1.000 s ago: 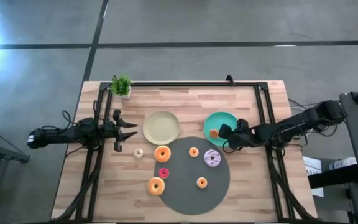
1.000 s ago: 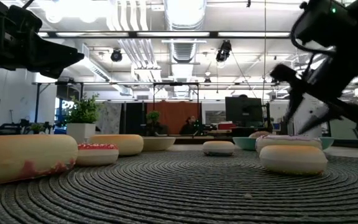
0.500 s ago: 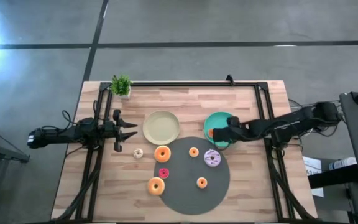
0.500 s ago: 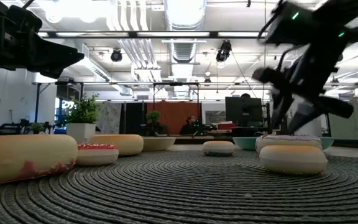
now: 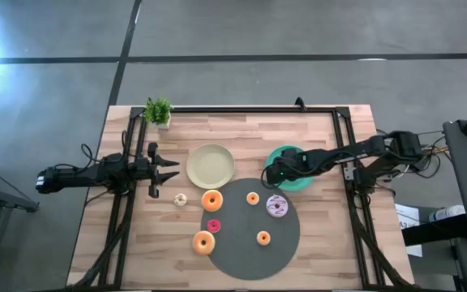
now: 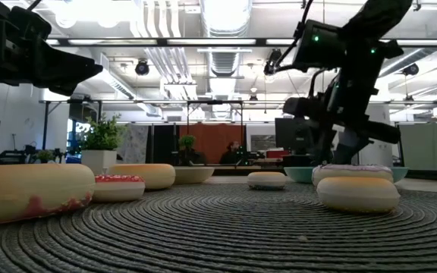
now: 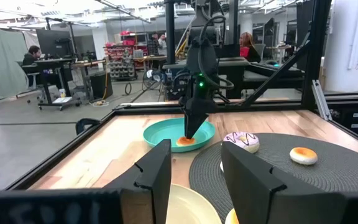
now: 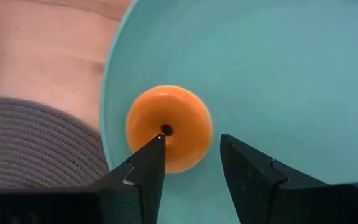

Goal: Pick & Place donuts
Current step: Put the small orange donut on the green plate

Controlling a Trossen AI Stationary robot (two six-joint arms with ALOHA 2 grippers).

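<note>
The small orange donut [image 8: 168,127] is next to be picked and placed. My right gripper will grab it by the ring [image 8: 190,140] beside its hole.
A small orange donut [image 8: 168,127] lies flat in the teal plate [image 8: 278,74]; it also shows in the left wrist view [image 7: 186,141]. My right gripper [image 8: 192,146] is open and points down right over it, hiding it in the high view [image 5: 274,172]. Several more donuts rest on the grey mat [image 5: 242,255]: a lilac one [image 5: 276,205], orange ones [image 5: 212,200] [image 5: 203,242] and minis. A cream mini [image 5: 181,199] lies on the wood. My left gripper [image 5: 169,170] is open at the table's left, holding nothing. My right gripper comes at the orange donut in the teal plate from above, pointing down, with one fingertip [image 8: 157,146] over the donut's hole. I cannot tell whether it touches the donut.
An empty cream plate [image 5: 211,165] sits left of the teal plate. A small potted plant [image 5: 158,111] stands at the far left corner. Black frame rails [image 5: 343,138] run along the table's sides. Bare wood lies along the far and near edges.
My right gripper has travelled toward the table's left, from the teal plate's right rim across the plate, and now stands over the orange donut. The donut has tipped over and now lies flat in the plate.
</note>
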